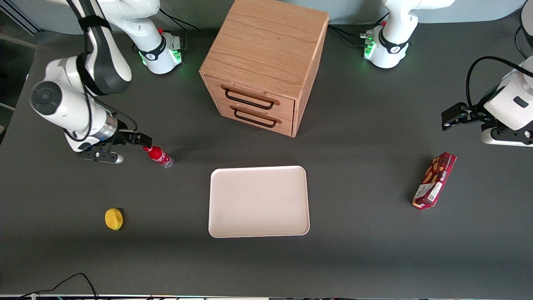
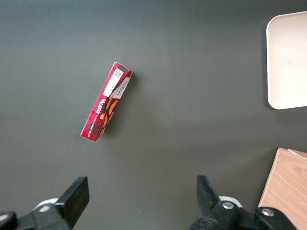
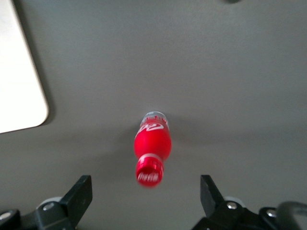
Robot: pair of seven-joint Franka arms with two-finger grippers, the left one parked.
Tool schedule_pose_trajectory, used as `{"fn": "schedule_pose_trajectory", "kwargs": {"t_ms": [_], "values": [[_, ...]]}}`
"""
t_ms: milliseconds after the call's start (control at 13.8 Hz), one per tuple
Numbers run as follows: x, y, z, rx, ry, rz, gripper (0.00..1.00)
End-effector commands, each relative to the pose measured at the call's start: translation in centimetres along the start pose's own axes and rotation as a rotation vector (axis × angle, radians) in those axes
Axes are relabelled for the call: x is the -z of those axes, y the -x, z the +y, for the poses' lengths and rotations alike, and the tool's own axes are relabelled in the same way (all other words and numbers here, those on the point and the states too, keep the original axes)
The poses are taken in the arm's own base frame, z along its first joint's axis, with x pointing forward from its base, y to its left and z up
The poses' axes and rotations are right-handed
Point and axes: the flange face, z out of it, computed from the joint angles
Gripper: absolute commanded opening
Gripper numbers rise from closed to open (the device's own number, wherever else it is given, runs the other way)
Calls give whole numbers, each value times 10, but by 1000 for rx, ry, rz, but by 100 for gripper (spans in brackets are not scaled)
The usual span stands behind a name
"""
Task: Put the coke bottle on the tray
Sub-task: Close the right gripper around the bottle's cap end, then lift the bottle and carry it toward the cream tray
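Note:
The coke bottle needs to go on the tray (image 3: 17,72), so my right gripper should next grip the bottle by its red cap (image 3: 149,170).
The coke bottle (image 1: 158,156) stands on the dark table, with its red cap up and its clear base down. It is toward the working arm's end of the table, apart from the cream-white tray (image 1: 258,202). My right gripper (image 1: 143,143) is open just above the bottle's cap. In the right wrist view the bottle (image 3: 152,143) points its cap at the camera. There the gripper (image 3: 146,186) is open wide, with a finger off to each side of the cap and not touching it. A corner of the tray (image 3: 19,72) shows beside the bottle.
A wooden two-drawer cabinet (image 1: 266,62) stands farther from the front camera than the tray. A yellow lemon (image 1: 113,218) lies nearer the camera than the bottle. A dark red snack box (image 1: 434,180) lies toward the parked arm's end and also shows in the left wrist view (image 2: 105,106).

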Motion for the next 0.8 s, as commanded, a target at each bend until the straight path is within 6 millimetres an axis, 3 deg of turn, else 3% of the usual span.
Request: {"fn": "schedule_pose_trajectory", "kwargs": {"t_ms": [0,145,217,290,362,435,725], "values": [[-22,7,-1,-23,-16,21,100],[-35,9,1,-23,-18,34,95],[-41,11,1,-22,-18,32,81],[-42,13,0,-21,-17,29,55],[-41,14,0,-17,-16,31,18],[-42,17,-3,-11,-15,30,0],[-37,17,-5,2,-14,33,0]]}}
